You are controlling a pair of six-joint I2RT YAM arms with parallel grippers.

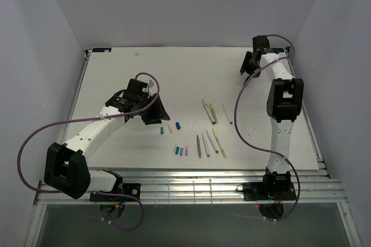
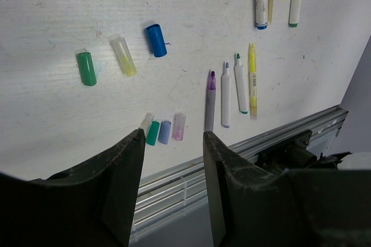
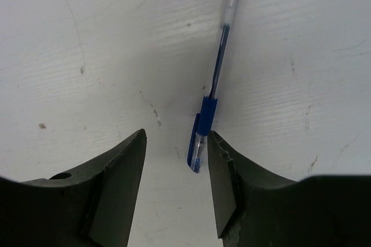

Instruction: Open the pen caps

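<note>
My right gripper grabs the blue ballpoint across its body (image 3: pixel 215 82) beside its cap next, since that leaves the cap free for my left gripper.
Loose pen caps lie mid-table: a green cap (image 2: pixel 87 68), a pale yellow cap (image 2: pixel 124 56) and a blue cap (image 2: pixel 156 40), with four smaller caps (image 2: pixel 164 131) nearer the front edge; they also show in the top view (image 1: pixel 170 128). Uncapped pens (image 2: pixel 225 93) lie in a row to their right, with three more pens (image 1: pixel 213 113) further back. My left gripper (image 1: pixel 155 115) hovers open and empty above the caps (image 2: pixel 173 142). My right gripper (image 1: pixel 248 66) is open at the far right; a capped blue ballpoint (image 3: pixel 211 84) lies between its fingertips (image 3: pixel 177 142), close to the right finger.
The table's metal front rail (image 2: pixel 243 151) runs just beyond the small caps. White walls enclose the table on three sides. Purple cables loop from both arms over the table (image 1: pixel 240 125).
</note>
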